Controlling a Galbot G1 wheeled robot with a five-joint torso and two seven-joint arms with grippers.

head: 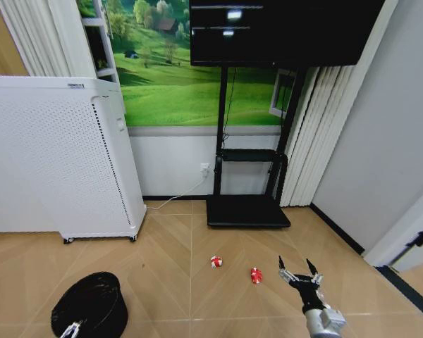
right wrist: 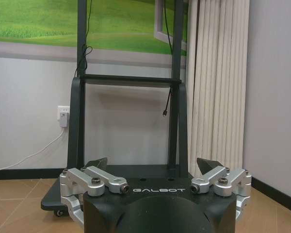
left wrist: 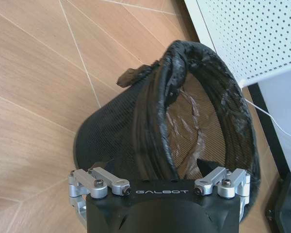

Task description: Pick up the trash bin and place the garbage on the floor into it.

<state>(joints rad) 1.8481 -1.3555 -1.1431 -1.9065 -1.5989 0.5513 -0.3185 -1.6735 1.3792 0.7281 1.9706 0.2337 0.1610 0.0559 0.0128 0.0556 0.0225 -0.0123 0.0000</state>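
The round body of the trash bin is too wide for the fingers, so my left gripper will next pinch the bin by its thin bagged rim.
The trash bin, black mesh with a dark liner, stands on the floor at the lower left. My left gripper sits at its near rim. In the left wrist view the left gripper is open, one finger outside the trash bin wall and the other over its inside. Two red-and-white pieces of garbage lie on the parquet, one near the middle and another to its right. My right gripper hovers open just right of them, nothing between its fingers.
A tall white perforated air purifier stands behind the bin on the left. A black TV stand with a low base sits against the back wall, a white cable running to a socket. Curtains and a grey wall close the right side.
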